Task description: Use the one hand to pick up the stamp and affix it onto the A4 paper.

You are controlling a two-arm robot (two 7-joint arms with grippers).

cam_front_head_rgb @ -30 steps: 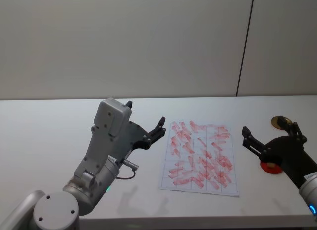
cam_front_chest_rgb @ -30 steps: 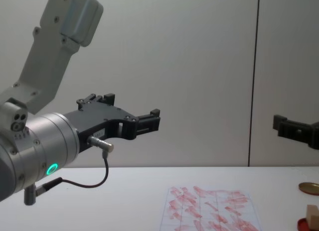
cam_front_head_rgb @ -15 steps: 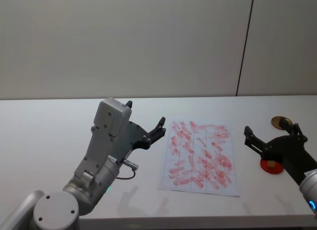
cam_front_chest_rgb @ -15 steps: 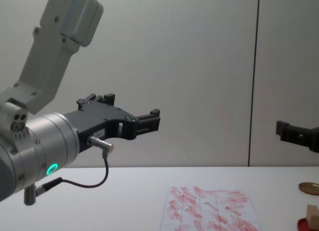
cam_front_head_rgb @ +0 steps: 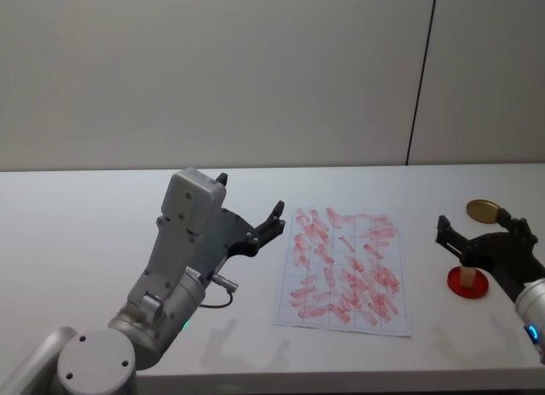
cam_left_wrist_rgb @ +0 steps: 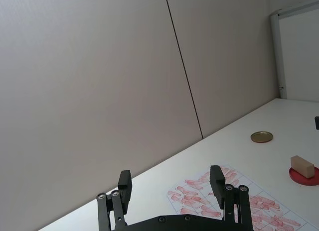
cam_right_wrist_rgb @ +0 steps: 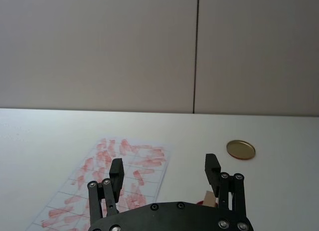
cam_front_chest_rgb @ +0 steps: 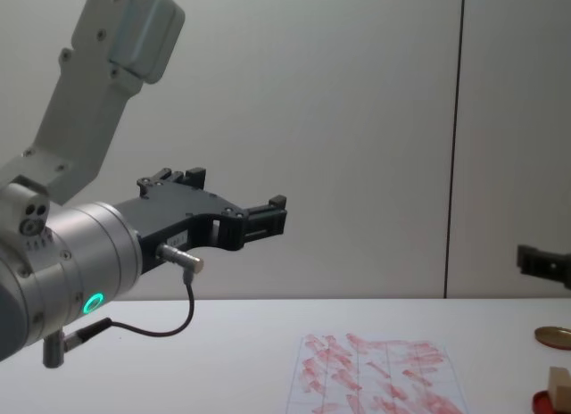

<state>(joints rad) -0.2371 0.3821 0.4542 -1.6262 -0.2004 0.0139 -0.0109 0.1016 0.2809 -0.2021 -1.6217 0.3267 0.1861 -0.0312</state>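
I should next grab the stamp by its clean upper wooden sides with my right gripper to affix it, since its foot is on the red ink pad (cam_front_chest_rgb: 541, 402) (cam_right_wrist_rgb: 200, 202).
The stamp (cam_front_head_rgb: 467, 275), a small beige wooden block, stands on a red round pad (cam_front_head_rgb: 468, 285) at the table's right side. My right gripper (cam_front_head_rgb: 473, 221), black and open, hovers well above and in front of it, its jaws spread wider than the block and touching nothing. In the right wrist view the stamp (cam_right_wrist_rgb: 208, 197) peeks out under my right gripper (cam_right_wrist_rgb: 164, 169). The A4 paper (cam_front_head_rgb: 344, 267), white and covered with red marks, lies at the table's middle. My left gripper (cam_front_head_rgb: 249, 197) hangs open left of the paper, well above the table.
A flat brass disc (cam_front_head_rgb: 481, 209) lies behind the red pad, close to the right gripper. The big left arm (cam_front_chest_rgb: 80, 253) with its green ring fills the left side. A grey wall stands behind the white table (cam_front_head_rgb: 85, 216).
My right gripper has drawn back to the right, away from the paper, and the stamp on the pad has come into sight beneath it. The left arm has not moved.
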